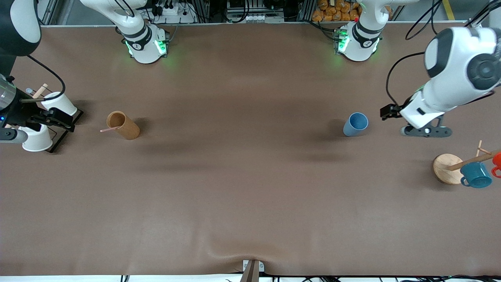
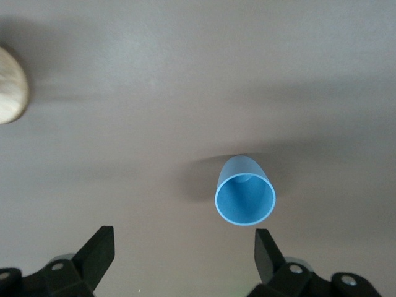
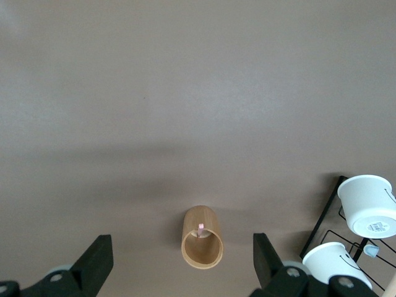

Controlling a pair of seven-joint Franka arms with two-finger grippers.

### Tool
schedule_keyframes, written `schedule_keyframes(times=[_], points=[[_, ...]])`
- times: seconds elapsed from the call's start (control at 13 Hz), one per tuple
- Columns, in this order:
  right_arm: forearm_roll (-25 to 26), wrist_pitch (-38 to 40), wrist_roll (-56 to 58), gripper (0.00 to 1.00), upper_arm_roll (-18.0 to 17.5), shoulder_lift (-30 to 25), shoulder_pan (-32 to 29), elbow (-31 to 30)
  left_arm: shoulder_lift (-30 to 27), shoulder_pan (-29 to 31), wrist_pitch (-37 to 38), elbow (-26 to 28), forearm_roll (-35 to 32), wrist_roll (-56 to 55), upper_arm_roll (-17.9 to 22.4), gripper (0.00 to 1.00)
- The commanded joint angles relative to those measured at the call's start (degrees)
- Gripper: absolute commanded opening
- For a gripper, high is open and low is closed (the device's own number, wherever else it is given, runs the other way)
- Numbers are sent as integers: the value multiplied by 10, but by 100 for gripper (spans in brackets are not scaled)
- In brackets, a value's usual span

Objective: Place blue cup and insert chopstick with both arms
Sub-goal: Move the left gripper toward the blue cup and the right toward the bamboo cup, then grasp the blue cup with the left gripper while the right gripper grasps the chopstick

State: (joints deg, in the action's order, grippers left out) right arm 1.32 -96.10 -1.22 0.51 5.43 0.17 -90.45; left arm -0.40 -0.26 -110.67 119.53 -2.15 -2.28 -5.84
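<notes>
I should next use my left gripper to grab the blue cup by its rim (image 1: 359,113) and place it, so that the cup's opening (image 1: 359,121) stays free for the chopstick.
The blue cup (image 1: 355,124) stands upright on the brown table toward the left arm's end; in the left wrist view its open mouth (image 2: 245,197) faces up. My left gripper (image 1: 426,131) hangs open and empty above the table beside the cup, fingers (image 2: 99,250) spread wide. The straw (image 1: 107,129) leans out of the tan cylindrical holder (image 1: 123,125) toward the right arm's end; its pink tip (image 3: 200,229) shows at the holder's rim (image 3: 202,245). My right gripper (image 1: 58,118) is open and empty over the white cup rack, apart from the holder.
Two white cups (image 1: 58,102) sit on a black rack (image 1: 62,138) at the right arm's end, also in the right wrist view (image 3: 368,204). A wooden mug rack (image 1: 448,168) with a teal mug (image 1: 475,175) and a red mug (image 1: 497,160) stands at the left arm's end.
</notes>
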Motion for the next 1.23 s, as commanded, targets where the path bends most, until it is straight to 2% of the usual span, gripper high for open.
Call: schedule_keyframes(times=[0.0, 0.23, 0.38, 0.62, 0.69, 0.85, 0.92, 1.15], points=[[8, 7, 37, 100, 5, 40, 2, 12, -35, -1, -70, 82, 11, -5, -1, 100], [7, 9, 66, 100, 8, 45, -3, 5, -32, -1, -144, 137, 31, -7, -3, 100], [-3, 27, 47, 100, 10, 57, -7, 0, -27, -1, -189, 169, 34, -7, -3, 100], [-45, 88, -67, 100, 11, 98, -13, 3, -20, -2, -240, 203, 34, -6, -3, 100], [-54, 93, -93, 84, 11, 113, -13, 7, -12, -1, -251, 207, 34, -6, -3, 100], [-57, 94, -102, 69, 11, 133, -15, 8, 5, -1, -285, 221, 34, -7, -3, 96], [-56, 94, -100, 64, 14, 143, -17, 9, 12, -1, -299, 224, 34, -7, -3, 93], [-57, 94, -93, 64, 28, 167, -18, 13, 23, -2, -303, 224, 35, -7, -3, 85]])
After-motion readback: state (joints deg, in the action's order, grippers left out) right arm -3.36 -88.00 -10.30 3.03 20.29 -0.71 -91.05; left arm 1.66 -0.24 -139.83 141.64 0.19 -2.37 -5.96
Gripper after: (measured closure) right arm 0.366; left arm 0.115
